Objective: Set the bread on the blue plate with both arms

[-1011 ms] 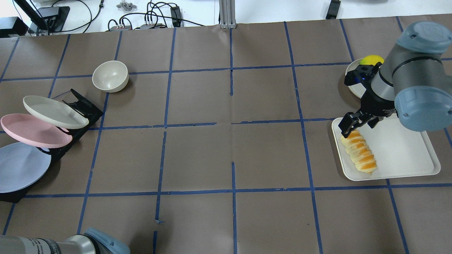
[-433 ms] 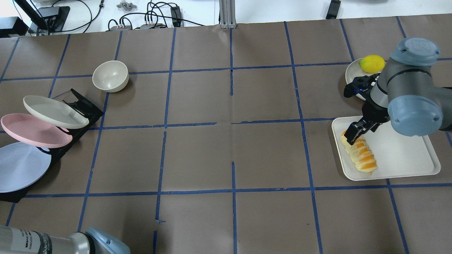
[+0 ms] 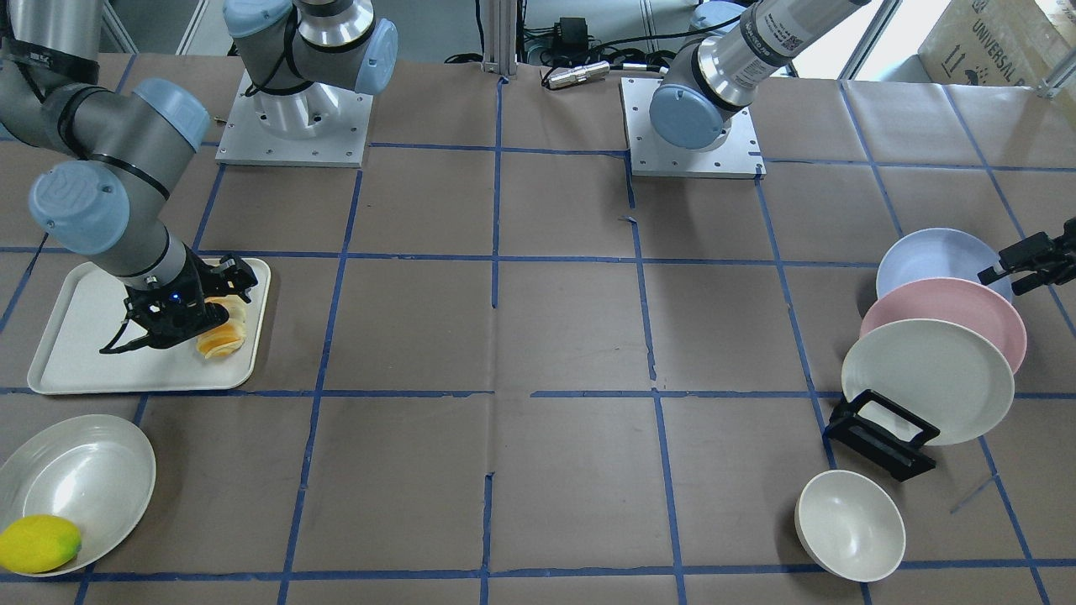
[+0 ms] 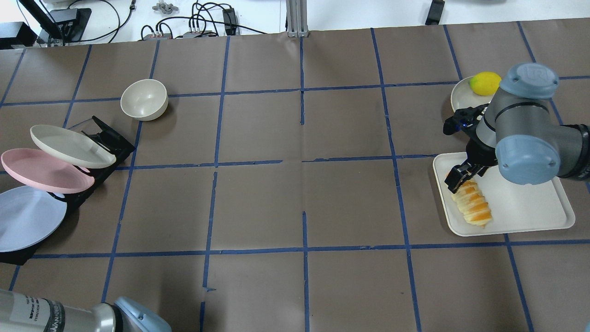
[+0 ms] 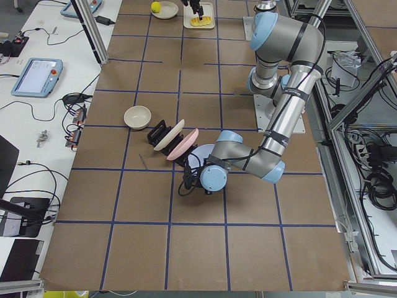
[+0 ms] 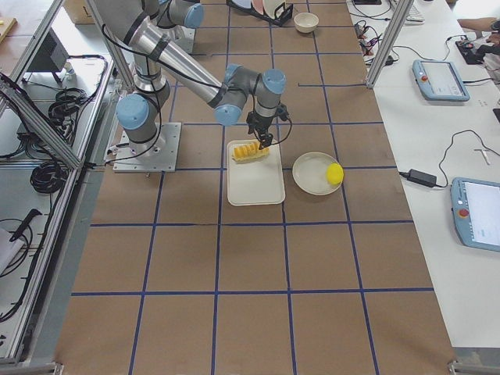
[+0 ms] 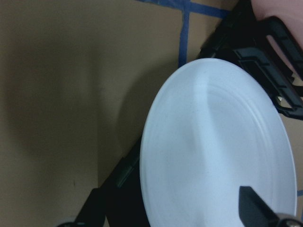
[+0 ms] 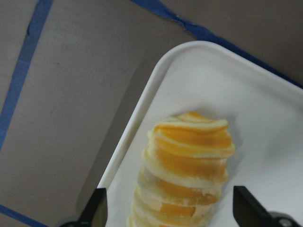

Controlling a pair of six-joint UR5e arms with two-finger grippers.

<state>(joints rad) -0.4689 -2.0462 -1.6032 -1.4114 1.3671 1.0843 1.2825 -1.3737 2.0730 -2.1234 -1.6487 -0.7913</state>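
Note:
The bread needs to go on the blue plate [image 3: 933, 256]. My right gripper should next grab the loaf across its ridged middle [image 3: 224, 328].
The bread [image 4: 474, 205] lies on a white tray [image 4: 530, 203] at the right, but at the left in the front view [image 3: 225, 338]. My right gripper [image 4: 456, 180] is open and low over the loaf's far end. In the right wrist view the loaf [image 8: 189, 165] sits between the gripper's [image 8: 170, 208] two spread fingertips. The blue plate [image 4: 27, 221] leans in a black rack [image 4: 108, 138] at the left edge. My left gripper [image 3: 1030, 262] is beside the plate [image 3: 933, 256]. In the left wrist view it [image 7: 173, 217] is open and the plate [image 7: 213, 156] fills only part of the frame, with bare table at the left.
A pink plate [image 4: 41, 170] and a cream-white plate [image 4: 69, 145] lean in the same rack. A cream bowl [image 4: 144, 99] stands beyond the rack. A yellow lemon [image 4: 485, 83] rests on a cream dish [image 4: 461, 94] behind the tray.
My right gripper has come down and moved in over the bread's far end, and its arm has swung toward the tray. The left arm's elbow has shifted slightly.

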